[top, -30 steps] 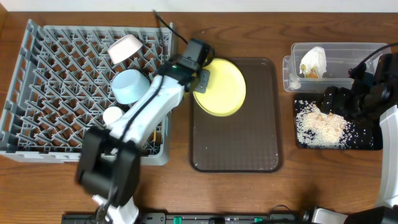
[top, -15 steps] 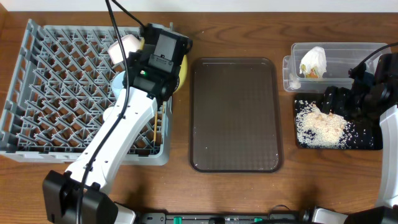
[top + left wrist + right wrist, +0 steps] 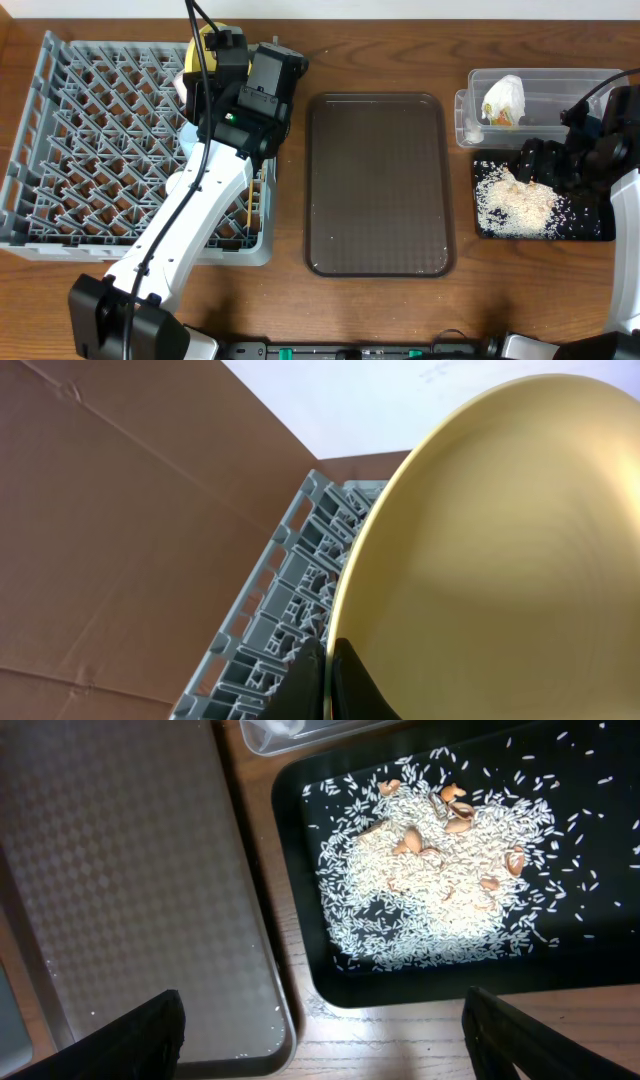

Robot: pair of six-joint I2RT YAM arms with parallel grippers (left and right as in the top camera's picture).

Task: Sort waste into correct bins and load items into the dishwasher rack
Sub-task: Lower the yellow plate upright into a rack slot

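Observation:
The plate's raised rim (image 3: pixel 205 34) reaches past the rack's back edge (image 3: pixel 172 44), so my left gripper needs to keep holding the yellow plate and lower it about 7 cm and move it about 2 cm to the right, until it stands among the rack's wires. Only then should it let go.
My left gripper (image 3: pixel 327 680) is shut on the rim of the yellow plate (image 3: pixel 500 540), which is tipped up on edge over the back right part of the grey dishwasher rack (image 3: pixel 290 590). From overhead only a yellow sliver of the plate (image 3: pixel 203 35) shows beside the left gripper (image 3: pixel 215 50). The white bowl (image 3: pixel 185 82) peeks out under the arm. My right gripper (image 3: pixel 325 1040) hangs open and empty over the near left corner of the black tray (image 3: pixel 300 920), which holds the rice crumbs (image 3: pixel 440 880). The clear tub (image 3: pixel 545 85) contains the napkin (image 3: pixel 505 98) and the wrapper (image 3: pixel 497 118).
A dark brown serving tray (image 3: pixel 378 185) lies between the rack (image 3: pixel 100 140) and the bins, with a few stray grains on it. A wooden chopstick (image 3: pixel 247 215) stands in the rack's near right corner. My left arm covers much of the rack's right side.
The left arm carried the yellow plate off the brown tray to the rack's back right area and turned it on edge. The right arm stayed still.

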